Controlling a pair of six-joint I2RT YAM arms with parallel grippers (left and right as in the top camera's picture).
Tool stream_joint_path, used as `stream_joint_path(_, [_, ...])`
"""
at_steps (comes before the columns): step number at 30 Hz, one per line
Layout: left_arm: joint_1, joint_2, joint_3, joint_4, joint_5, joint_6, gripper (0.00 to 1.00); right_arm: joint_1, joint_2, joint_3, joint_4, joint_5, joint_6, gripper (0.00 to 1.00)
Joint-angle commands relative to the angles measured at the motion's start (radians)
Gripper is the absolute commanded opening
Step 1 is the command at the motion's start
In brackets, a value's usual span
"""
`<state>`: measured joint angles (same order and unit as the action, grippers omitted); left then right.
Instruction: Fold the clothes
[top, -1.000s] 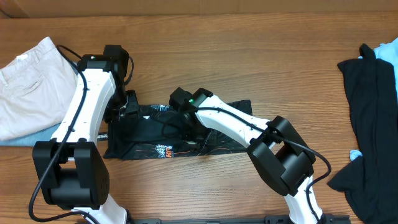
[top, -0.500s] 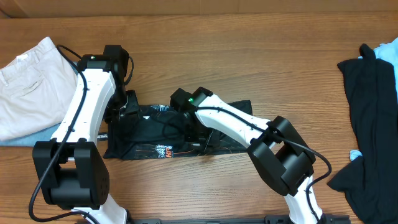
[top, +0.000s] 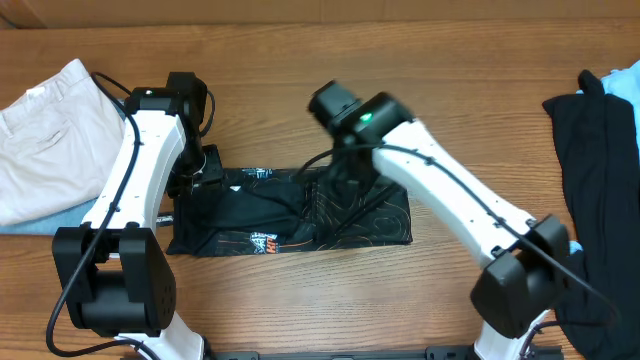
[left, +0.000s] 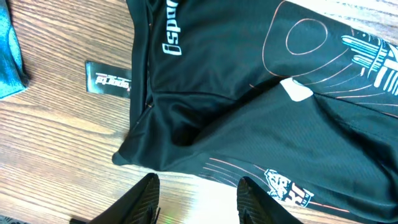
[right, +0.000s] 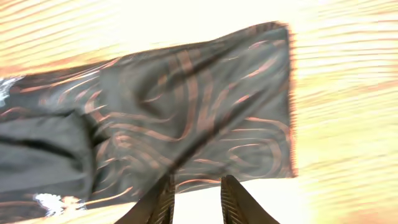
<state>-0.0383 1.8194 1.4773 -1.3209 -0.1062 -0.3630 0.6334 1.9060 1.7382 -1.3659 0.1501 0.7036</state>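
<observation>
The left gripper grabs the jersey's end beside the small black tag next, to fold the black jersey (top: 290, 215) over the jersey's other half.
The clothes, a black jersey (top: 290, 215) with orange-red contour lines and white logos, lie flat on the table as a wide folded strip. My left gripper (top: 198, 172) hovers at the strip's left end. In the left wrist view its fingers (left: 198, 200) stand open over bare wood beside the jersey's edge (left: 261, 112), holding nothing. My right gripper (top: 342, 178) is raised above the jersey's right half. Seen from the right wrist, that gripper (right: 196, 202) is open, with only bright table in the gap, and the patterned cloth (right: 186, 112) lies below.
Beige trousers (top: 50, 140) lie at the far left on a blue cloth (top: 40, 225). Plain black garments (top: 600, 170) are piled at the right edge. A small black tag (left: 107, 79) rests on the wood left of the jersey.
My right gripper has opened, let go of the jersey, and risen back and to the right. The jersey's right part now lies spread flat. The left arm has not moved.
</observation>
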Motion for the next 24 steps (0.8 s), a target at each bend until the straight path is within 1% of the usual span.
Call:
stream_joint_path(1, [0.003,-0.015,0.016,-0.006,-0.052,0.016,0.51,-0.071,-0.014,0.012,-0.029,0.037,-0.089,0.28])
stream_joint_path(3, [0.014,-0.015,0.016,-0.006,-0.054,0.01,0.59,-0.101,-0.014,0.005,-0.039,0.037,-0.108,0.28])
stream_joint_path(4, [0.035,-0.014,0.013,-0.001,-0.055,0.002,0.62,-0.129,-0.014,-0.003,-0.04,0.037,-0.11,0.28])
stream_joint_path(9, [0.109,-0.014,-0.031,0.029,-0.043,-0.004,0.63,-0.179,-0.014,-0.018,-0.052,0.036,-0.11,0.29])
stream_joint_path(12, [0.138,-0.013,-0.094,0.077,-0.03,0.004,0.64,-0.182,-0.014,-0.018,-0.047,0.036,-0.11,0.29])
stream_joint_path(14, [0.152,-0.013,-0.151,0.134,-0.017,0.009,0.66,-0.182,-0.014,-0.018,-0.046,0.032,-0.11,0.29])
stream_joint_path(18, [0.168,-0.013,-0.256,0.261,0.057,0.073,0.69,-0.182,-0.014,-0.018,-0.05,0.029,-0.11,0.3])
stream_joint_path(19, [0.173,-0.013,-0.283,0.295,0.06,0.072,0.71,-0.182,-0.014,-0.018,-0.051,0.029,-0.11,0.3])
stream_joint_path(24, [0.199,-0.013,-0.371,0.415,0.081,0.072,0.72,-0.182,-0.014,-0.018,-0.055,0.029,-0.11,0.3])
